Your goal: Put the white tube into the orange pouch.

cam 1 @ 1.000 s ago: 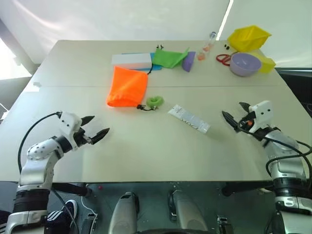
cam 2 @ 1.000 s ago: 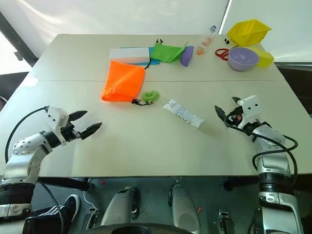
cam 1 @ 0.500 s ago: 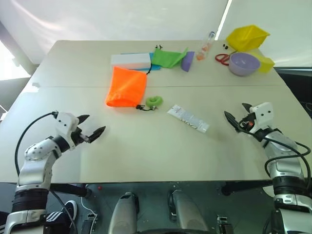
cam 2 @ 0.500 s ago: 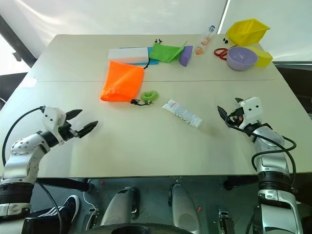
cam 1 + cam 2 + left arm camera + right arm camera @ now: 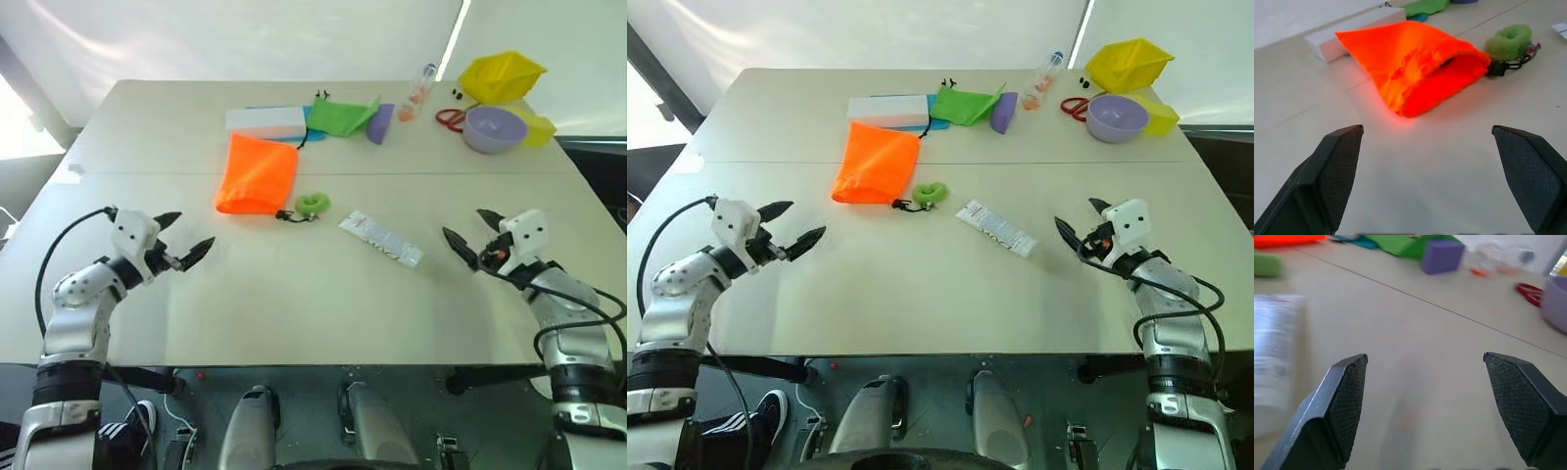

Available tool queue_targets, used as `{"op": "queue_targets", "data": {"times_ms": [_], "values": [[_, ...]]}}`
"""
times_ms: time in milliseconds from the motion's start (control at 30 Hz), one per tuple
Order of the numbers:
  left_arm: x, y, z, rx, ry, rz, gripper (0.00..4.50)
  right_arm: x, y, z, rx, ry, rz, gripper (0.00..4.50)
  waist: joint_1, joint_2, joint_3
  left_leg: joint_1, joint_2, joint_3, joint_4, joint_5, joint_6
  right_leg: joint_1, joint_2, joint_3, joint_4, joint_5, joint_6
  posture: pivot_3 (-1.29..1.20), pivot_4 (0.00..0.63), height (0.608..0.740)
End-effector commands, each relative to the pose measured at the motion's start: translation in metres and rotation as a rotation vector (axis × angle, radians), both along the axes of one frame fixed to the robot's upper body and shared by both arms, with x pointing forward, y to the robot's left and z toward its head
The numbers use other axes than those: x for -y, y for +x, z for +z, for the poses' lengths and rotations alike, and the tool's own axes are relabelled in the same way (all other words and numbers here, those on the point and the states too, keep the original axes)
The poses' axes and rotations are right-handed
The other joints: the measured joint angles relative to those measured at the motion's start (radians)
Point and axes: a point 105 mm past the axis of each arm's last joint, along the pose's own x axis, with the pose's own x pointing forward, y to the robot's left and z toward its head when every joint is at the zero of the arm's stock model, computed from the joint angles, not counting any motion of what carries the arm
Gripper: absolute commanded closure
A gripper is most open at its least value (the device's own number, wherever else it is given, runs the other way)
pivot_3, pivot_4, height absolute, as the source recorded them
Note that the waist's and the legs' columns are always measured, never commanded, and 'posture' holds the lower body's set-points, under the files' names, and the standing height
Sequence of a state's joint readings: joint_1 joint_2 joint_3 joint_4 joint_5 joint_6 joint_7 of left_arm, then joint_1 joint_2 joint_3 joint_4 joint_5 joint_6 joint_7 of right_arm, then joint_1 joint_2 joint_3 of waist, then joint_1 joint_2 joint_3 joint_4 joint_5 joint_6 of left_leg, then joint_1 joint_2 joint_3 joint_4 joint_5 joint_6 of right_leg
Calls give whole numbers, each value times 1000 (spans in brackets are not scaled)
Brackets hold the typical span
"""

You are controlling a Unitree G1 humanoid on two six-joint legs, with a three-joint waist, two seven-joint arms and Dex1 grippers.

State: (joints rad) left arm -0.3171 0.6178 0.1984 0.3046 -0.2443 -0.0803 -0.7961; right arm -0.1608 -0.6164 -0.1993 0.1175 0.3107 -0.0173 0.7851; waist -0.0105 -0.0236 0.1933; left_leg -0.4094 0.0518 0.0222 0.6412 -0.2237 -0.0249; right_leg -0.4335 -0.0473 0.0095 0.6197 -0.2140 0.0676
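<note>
I need to pinch the pouch by the rim of its opening (image 5: 231, 209) with my left gripper next, because that loose rim stands open while the pouch's cloth body (image 5: 261, 171) lies slack.
The white tube (image 5: 380, 239) lies flat near the middle of the table, and its end shows in the right wrist view (image 5: 1271, 372). To its far left lies the orange pouch (image 5: 257, 174), mouth toward me, with the cord's green ring (image 5: 312, 204) beside it. My left gripper (image 5: 196, 228) hovers open at the near left, pointing at the pouch (image 5: 1415, 68), a short way off. On the right, my right gripper (image 5: 462, 223) is open and empty, pointing toward the tube from a small distance away.
Along the far edge sit a white box (image 5: 265, 121), a green cloth pouch (image 5: 340, 116), a purple block (image 5: 380, 122) and a clear bottle (image 5: 423, 88). Red scissors (image 5: 450, 118), a purple bowl (image 5: 493, 127) and yellow containers (image 5: 502, 75) fill the far right corner.
My left gripper has lifted a little and edged forward toward the pouch. My right gripper has shifted left toward the tube. Both stay open; tube and pouch have not moved.
</note>
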Motion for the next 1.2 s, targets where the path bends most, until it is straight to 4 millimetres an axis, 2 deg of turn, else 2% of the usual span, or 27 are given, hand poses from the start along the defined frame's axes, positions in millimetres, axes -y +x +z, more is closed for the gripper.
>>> {"op": "queue_targets", "data": {"times_ms": [33, 133, 200, 300, 433, 767, 900, 1100, 1133, 1200], "values": [[12, 16, 19, 122, 91, 1, 0, -48, -24, 23, 20, 8, 250, 552, 0, 0, 0, 0, 0, 0, 0, 0, 0, 0, 0, 0, 0, 0, 0, 0, 150, 740], [26, 34, 18, 160, 204, -4, 0, -78, -36, 19, -16, -34, 359, 552, 0, 0, 0, 0, 0, 0, 2, 0, 0, 0, 0, 0, 0, 0, 4, 0, 150, 740], [35, 42, 16, 176, 259, -24, 0, -85, -31, 15, -8, -54, 337, 552, -2, 0, 0, 0, 0, 0, 4, 0, 0, 1, 0, 0, 0, 0, 5, 0, 150, 740], [38, 57, 13, 185, 331, 8, 0, -94, -28, 15, 7, -28, 318, 552, -2, 0, 0, 0, 0, 1, 4, 0, 0, 2, -1, 1, -2, 1, 5, 0, 150, 740], [37, 71, 14, 208, 379, 67, 0, -99, -29, 17, 12, -12, 307, 552, 1, 0, 0, -1, 0, 1, 3, 0, 0, 0, -1, 1, -2, 3, 4, 0, 150, 740], [58, 87, 5, 197, 356, 89, 0, -115, -40, 8, -25, 10, 347, 552, -1, 0, 0, -2, 0, 2, 3, 0, 0, -1, 0, 1, -3, 3, 6, 0, 150, 740], [60, 90, 4, 187, 350, 98, 1157, -116, -38, 10, -17, 14, 338, 510, -1, 0, 0, -2, 0, 2, 3, 0, 0, 0, 0, 1, -2, 3, 7, 0, 150, 740], [56, 89, 1, 169, 359, 99, 4236, -109, -34, 11, -8, 9, 308, 510, 0, 0, 0, -2, 0, 2, 3, 0, 0, 0, 0, 1, -3, 4, 6, 0, 150, 740], [55, 88, 1, 166, 359, 101, 4447, -109, -34, 11, -7, 10, 308, 510, 0, 0, 0, -2, 0, 2, 3, 0, 0, 0, 0, 1, -3, 4, 6, 0, 150, 740], [55, 86, -1, 146, 339, 76, 4447, -108, -33, 12, 0, 12, 298, 510, 0, 0, 0, -2, 0, 2, 3, 0, 0, 0, 0, 1, -3, 4, 6, 0, 150, 740]]}}
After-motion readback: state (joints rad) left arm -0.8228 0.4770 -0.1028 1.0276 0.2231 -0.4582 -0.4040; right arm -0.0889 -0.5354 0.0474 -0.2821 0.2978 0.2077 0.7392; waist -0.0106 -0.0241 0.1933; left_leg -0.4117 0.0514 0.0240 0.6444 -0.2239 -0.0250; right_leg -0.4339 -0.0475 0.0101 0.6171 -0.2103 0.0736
